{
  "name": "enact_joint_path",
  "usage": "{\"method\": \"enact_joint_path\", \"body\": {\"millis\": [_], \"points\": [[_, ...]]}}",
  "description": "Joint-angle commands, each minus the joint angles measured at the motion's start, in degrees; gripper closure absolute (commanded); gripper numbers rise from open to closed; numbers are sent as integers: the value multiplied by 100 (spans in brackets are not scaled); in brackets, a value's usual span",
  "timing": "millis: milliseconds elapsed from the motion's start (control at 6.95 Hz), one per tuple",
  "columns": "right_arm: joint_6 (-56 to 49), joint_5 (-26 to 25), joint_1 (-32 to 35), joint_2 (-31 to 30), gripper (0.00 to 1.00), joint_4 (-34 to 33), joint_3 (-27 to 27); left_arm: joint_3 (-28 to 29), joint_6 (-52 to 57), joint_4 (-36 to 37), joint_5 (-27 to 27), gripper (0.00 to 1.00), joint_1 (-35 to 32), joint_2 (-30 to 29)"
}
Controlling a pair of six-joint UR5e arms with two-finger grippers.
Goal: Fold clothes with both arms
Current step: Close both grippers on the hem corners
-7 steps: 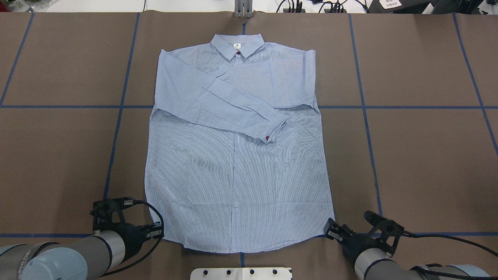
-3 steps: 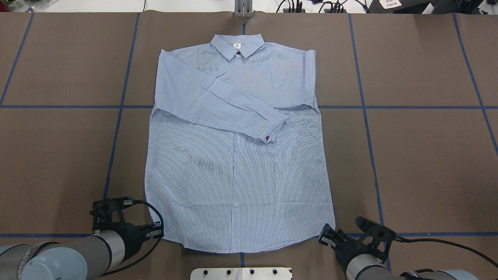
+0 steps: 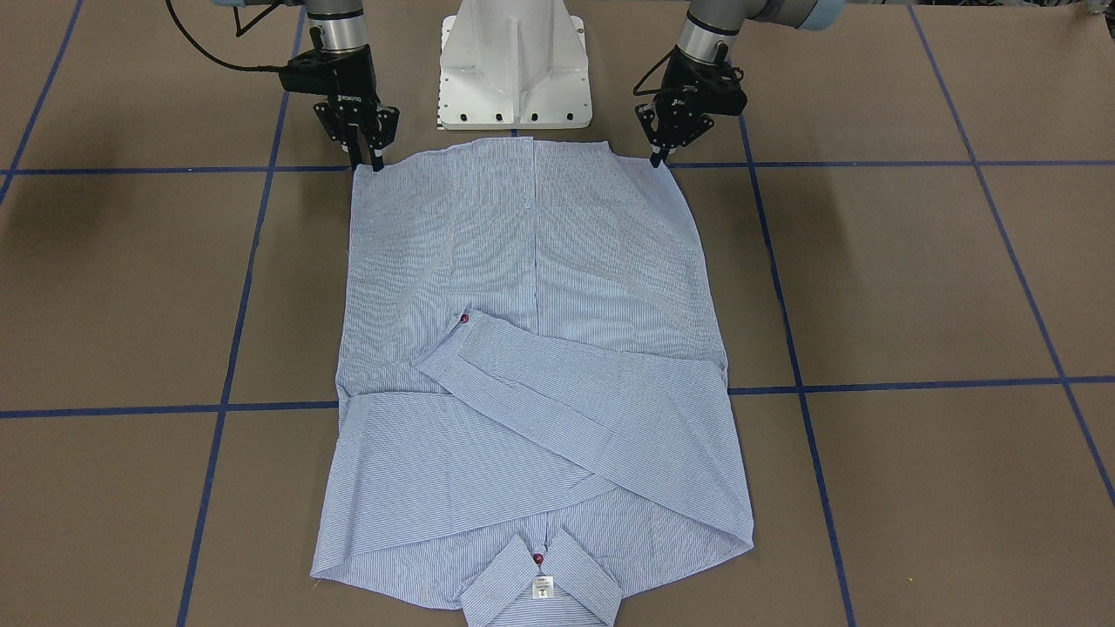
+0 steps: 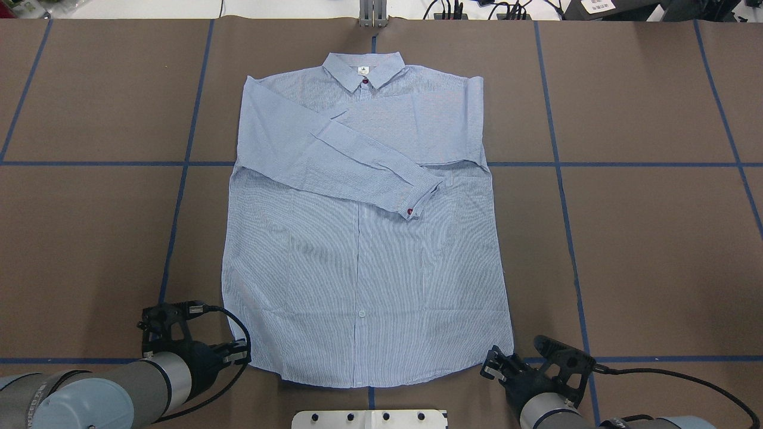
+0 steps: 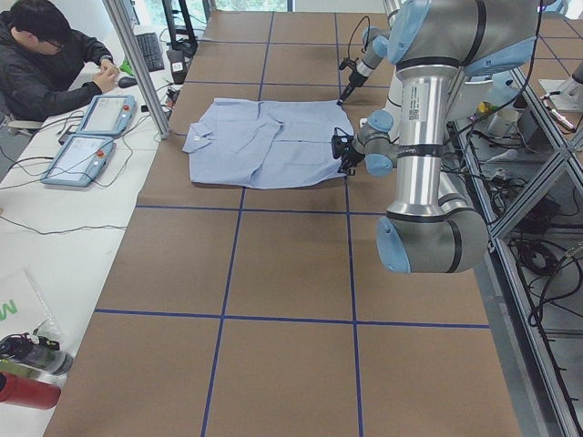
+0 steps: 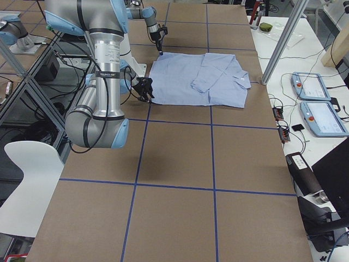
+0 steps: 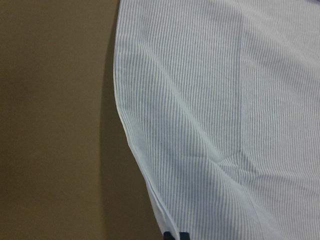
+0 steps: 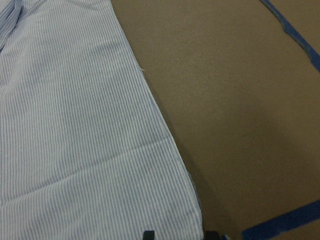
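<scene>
I will fold toward the striped shirt's collar next, so I will grab the hem corner with my right gripper.
The light blue striped shirt lies flat on the brown table, collar at the far side and both sleeves folded across the chest. My left gripper is at the near left hem corner. In the left wrist view its tips are pressed together on the shirt's hem. My right gripper is at the near right hem corner. In the right wrist view its fingertips stand apart on either side of the hem corner. In the front view the left gripper and the right gripper are both at the hem.
The white pedestal base stands just behind the hem. Blue tape lines divide the brown table cover. A metal post stands at the far edge. An operator sits beyond it with teach pendants.
My right gripper has moved left and nearer to the robot, down to the shirt's near right hem corner. My left gripper and the shirt have not moved.
</scene>
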Motion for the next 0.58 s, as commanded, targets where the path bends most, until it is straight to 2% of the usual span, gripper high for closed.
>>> {"method": "enact_joint_path", "body": {"millis": [0,144,432], "points": [[-13,7,10,8,64,-22,-1,-9,0,0,-9,100,-2,5],[-31,7,10,-18,75,-65,-9,-9,0,0,-9,100,-2,-3],[-40,25,10,17,75,-346,8,-9,0,0,-9,100,7,-12]]}}
